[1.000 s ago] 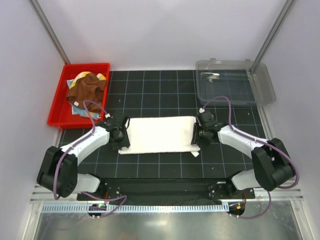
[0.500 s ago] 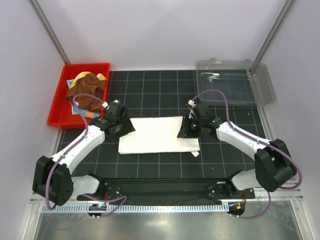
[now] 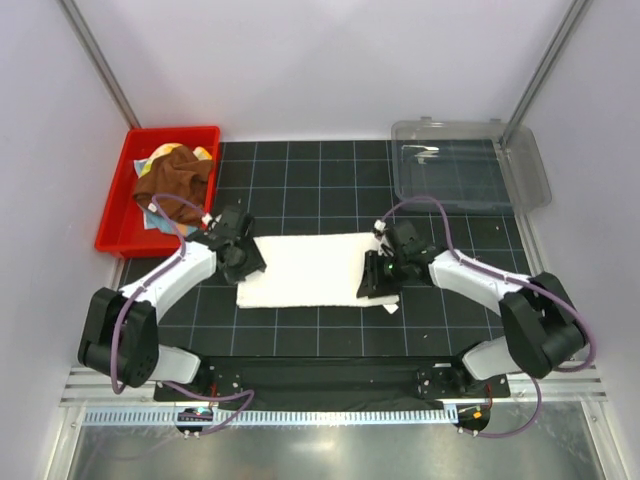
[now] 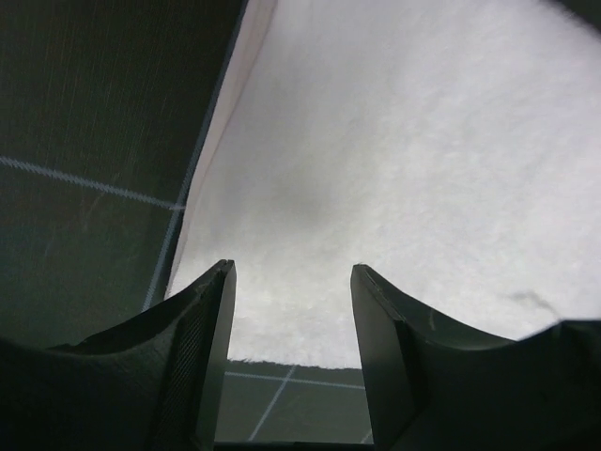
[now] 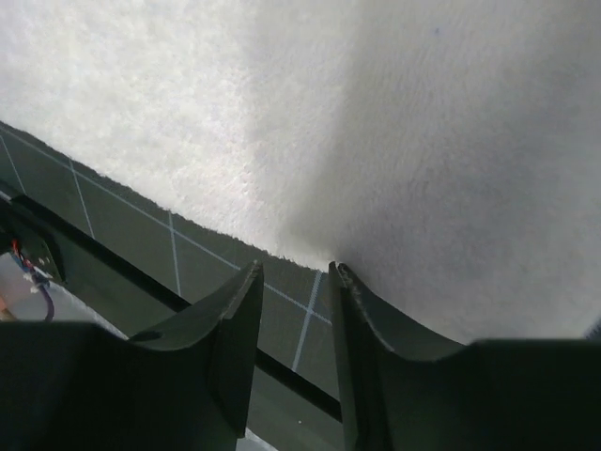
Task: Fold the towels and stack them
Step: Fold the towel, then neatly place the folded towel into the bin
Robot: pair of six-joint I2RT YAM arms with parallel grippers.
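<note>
The folded white towel's end [image 3: 381, 297] [image 5: 374, 272] nearest the clear plastic container is the part my right gripper will pinch next, with its layers together, to stack the towel there folded.
The white towel [image 3: 310, 268] lies folded into a long flat strip on the black grid mat [image 3: 330, 180], between my two grippers. My left gripper [image 3: 243, 260] is open and empty at the towel's left end. In the left wrist view [image 4: 293, 272] the towel [image 4: 394, 141] lies just beyond the fingertips. My right gripper [image 3: 376, 284] is slightly open and empty at the towel's front right corner. In the right wrist view [image 5: 296, 268] one fingertip touches the towel's edge [image 5: 376, 94]. The rust-brown towel [image 3: 172, 185] lies crumpled in the red bin [image 3: 108, 228] over the yellow towel [image 3: 166, 152] and the light blue towel [image 3: 156, 222].
A clear plastic container [image 3: 535, 170] stands at the back right of the mat. The red bin stands at the back left. A dark bar [image 3: 330, 375] runs along the mat's near edge in front of the arm bases.
Both grippers rose toward the back half a second ago, then came down. The right one has moved to the towel's front right corner. The towel's right end has stayed in place.
</note>
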